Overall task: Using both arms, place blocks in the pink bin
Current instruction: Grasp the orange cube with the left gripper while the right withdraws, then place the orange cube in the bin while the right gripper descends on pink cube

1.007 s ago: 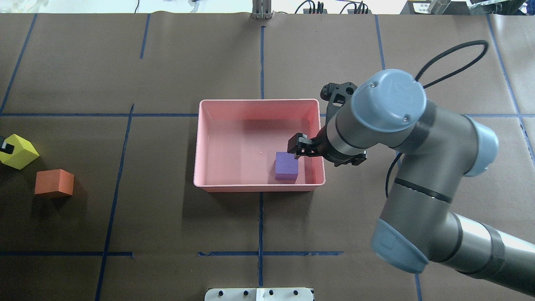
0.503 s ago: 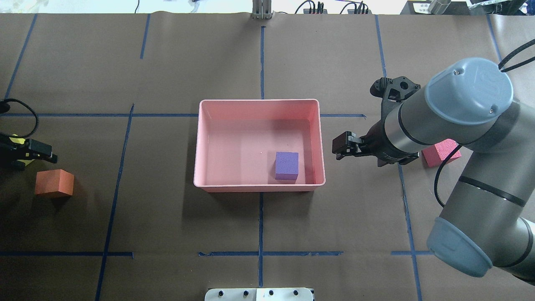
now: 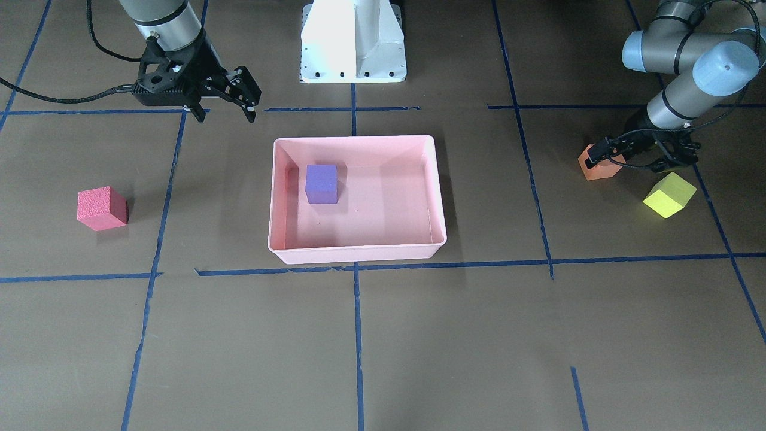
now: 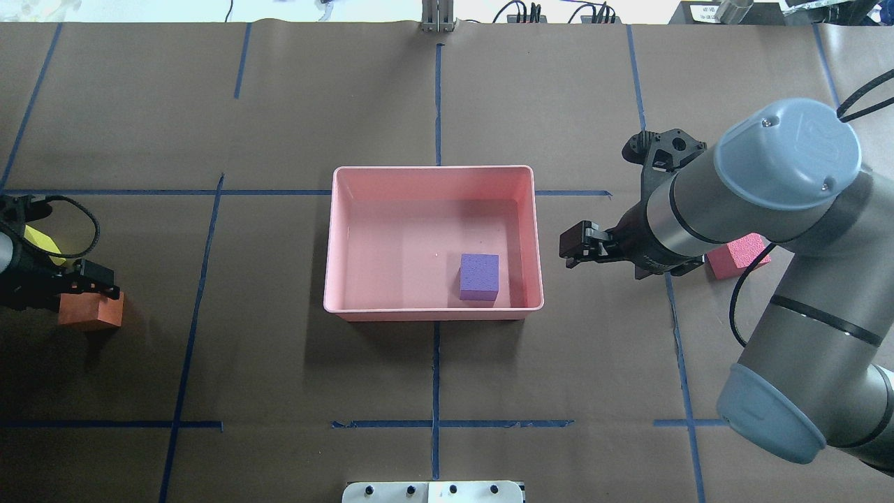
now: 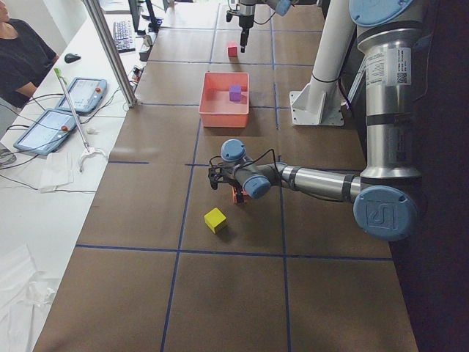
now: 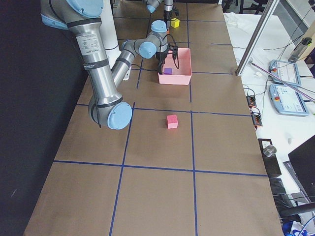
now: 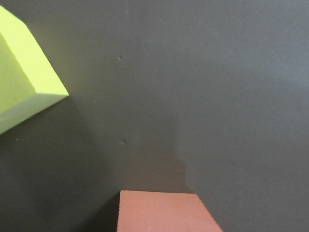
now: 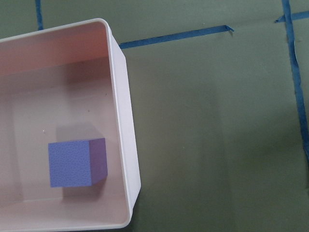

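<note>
The robot's right gripper will next grab the red-pink block (image 4: 740, 253) by its opposite sides, so that it can put the block into the pink bin.
The pink bin (image 4: 433, 169) stands mid-table with the purple block (image 4: 479, 276) inside, near its right wall; both also show in the front view, bin (image 3: 353, 254) and block (image 3: 321, 183). My right gripper (image 4: 576, 248) is open and empty, just outside the bin's right wall. The red-pink block (image 4: 740, 253) lies behind that arm, partly hidden. My left gripper (image 4: 94, 279) looks open, at the top of the orange block (image 4: 87, 314). The yellow-green block (image 3: 669, 194) lies tilted beside it. The left wrist view shows the orange block (image 7: 164, 212) and the yellow-green one (image 7: 24, 87).
The white pedestal base (image 3: 353, 42) stands behind the bin on the robot's side. Blue tape lines (image 4: 436, 370) cross the brown table cover. An operator (image 5: 22, 51) and tablets are at a side bench beyond the table.
My right gripper has pulled back out of the bin to the right, leaving the purple block inside. My left gripper has moved from the yellow-green block to the orange block.
</note>
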### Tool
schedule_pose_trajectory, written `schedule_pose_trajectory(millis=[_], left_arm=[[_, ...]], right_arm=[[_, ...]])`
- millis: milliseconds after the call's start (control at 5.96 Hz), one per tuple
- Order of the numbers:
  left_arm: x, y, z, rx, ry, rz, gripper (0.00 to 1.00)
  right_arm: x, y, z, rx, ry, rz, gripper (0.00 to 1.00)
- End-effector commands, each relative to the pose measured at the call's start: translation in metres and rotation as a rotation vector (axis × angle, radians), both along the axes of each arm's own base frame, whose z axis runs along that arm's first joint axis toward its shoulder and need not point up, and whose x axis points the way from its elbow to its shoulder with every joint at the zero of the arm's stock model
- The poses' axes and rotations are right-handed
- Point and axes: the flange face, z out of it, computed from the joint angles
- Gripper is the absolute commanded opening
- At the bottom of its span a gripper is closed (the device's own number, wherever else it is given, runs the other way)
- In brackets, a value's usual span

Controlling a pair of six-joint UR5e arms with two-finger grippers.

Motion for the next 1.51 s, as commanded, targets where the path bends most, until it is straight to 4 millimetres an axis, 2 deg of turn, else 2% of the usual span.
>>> schedule_pose_trajectory(millis=[0, 168, 336, 671, 839, 1007, 1175, 1343], left_arm=[[0.013, 0.004, 0.002, 0.012, -0.015, 0.015, 0.41], [0.014, 0.003, -0.02, 0.043, 0.017, 0.015, 0.07], [0.021, -0.005, -0.08, 0.091, 0.101, -0.011, 0.04], [0.055, -0.039, -0.264, 0.023, 0.366, -0.172, 0.04], [0.088, -0.042, -0.338, -0.011, 0.464, -0.181, 0.05], [0.129, -0.028, -0.364, -0.005, 0.479, -0.193, 0.05], [0.182, -0.004, -0.38, 0.024, 0.449, -0.22, 0.05], [0.23, -0.01, -0.374, 0.04, 0.376, -0.26, 0.07]], right_arm=[[0.002, 0.0, 0.007, -0.008, 0.01, 0.001, 1.0], [0.012, -0.007, 0.027, 0.003, 0.047, 0.001, 1.0], [0.037, -0.017, 0.057, 0.048, 0.1, -0.032, 1.0], [0.078, -0.036, 0.098, 0.11, 0.179, -0.072, 1.0], [0.085, -0.049, 0.116, 0.11, 0.21, -0.079, 1.0], [0.08, -0.056, 0.126, 0.1, 0.228, -0.089, 1.0], [0.085, -0.068, 0.14, 0.109, 0.252, -0.105, 1.0], [0.086, -0.077, 0.148, 0.113, 0.266, -0.12, 1.0]])
